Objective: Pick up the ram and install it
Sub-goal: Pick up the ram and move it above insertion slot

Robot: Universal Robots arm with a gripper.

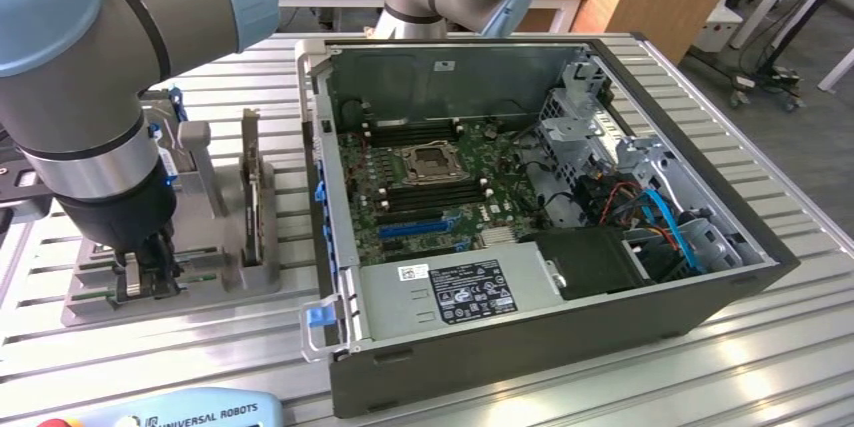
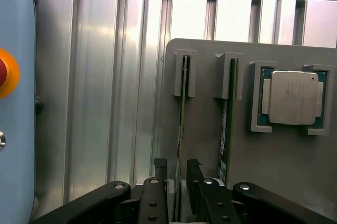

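Observation:
Next, my gripper takes hold of the ram (image 2: 182,103) by the bare part of its edge (image 2: 178,170) between the holder's posts, which hold the ram's ends.
The ram (image 2: 182,103) stands on edge in a slotted grey holder (image 2: 205,145), seen edge-on as a thin green strip. A second stick like it (image 2: 225,124) stands in the neighbouring slot. My gripper (image 2: 177,167) is lowered over the first stick, with one black finger (image 2: 160,169) on each side of it. The jaws are open, and a small gap shows beside the board. In the exterior view the gripper (image 1: 144,275) is down on the holder (image 1: 200,247), on the exterior view's left of the open computer case (image 1: 534,347).
A square silver processor (image 2: 292,98) lies in the holder's far pocket. A blue pendant with a red button (image 2: 10,77) lies beside the holder. The case shows its motherboard (image 1: 427,177), an empty processor socket (image 1: 430,160), a power supply (image 1: 461,292) and blue cables (image 1: 667,222).

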